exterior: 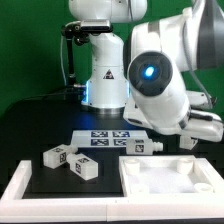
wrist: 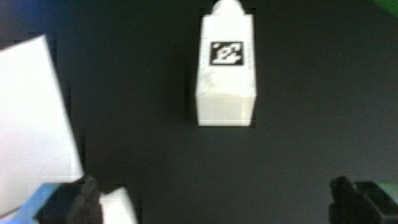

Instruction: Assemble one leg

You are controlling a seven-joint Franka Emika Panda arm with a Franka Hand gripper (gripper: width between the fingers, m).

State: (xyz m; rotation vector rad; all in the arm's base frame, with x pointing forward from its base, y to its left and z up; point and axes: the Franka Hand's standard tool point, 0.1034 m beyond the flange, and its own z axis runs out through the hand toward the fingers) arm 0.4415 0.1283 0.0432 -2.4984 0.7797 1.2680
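Note:
My gripper grabs the leg by its plain wide end (wrist: 226, 104) next, leaving the leg's narrow tip free to enter the white tabletop.
A white leg (wrist: 224, 70) with a black-and-white tag lies flat on the dark table, ahead of my gripper (wrist: 217, 205). The gripper is open and empty. Its two dark fingertips (wrist: 71, 202) show wide apart at the edge of the wrist view, clear of the leg. In the exterior view this leg (exterior: 140, 147) lies just beyond the white square tabletop (exterior: 170, 182), under the arm's bulky wrist (exterior: 160, 95). The fingers are hidden there. Two more white tagged legs (exterior: 56, 155) (exterior: 85, 170) lie at the exterior view's left.
The marker board (exterior: 105, 137) lies behind the legs, in front of the robot base (exterior: 105, 80). A white border (exterior: 18, 182) edges the table at the exterior view's left. A white flat surface (wrist: 32, 110) fills one side of the wrist view.

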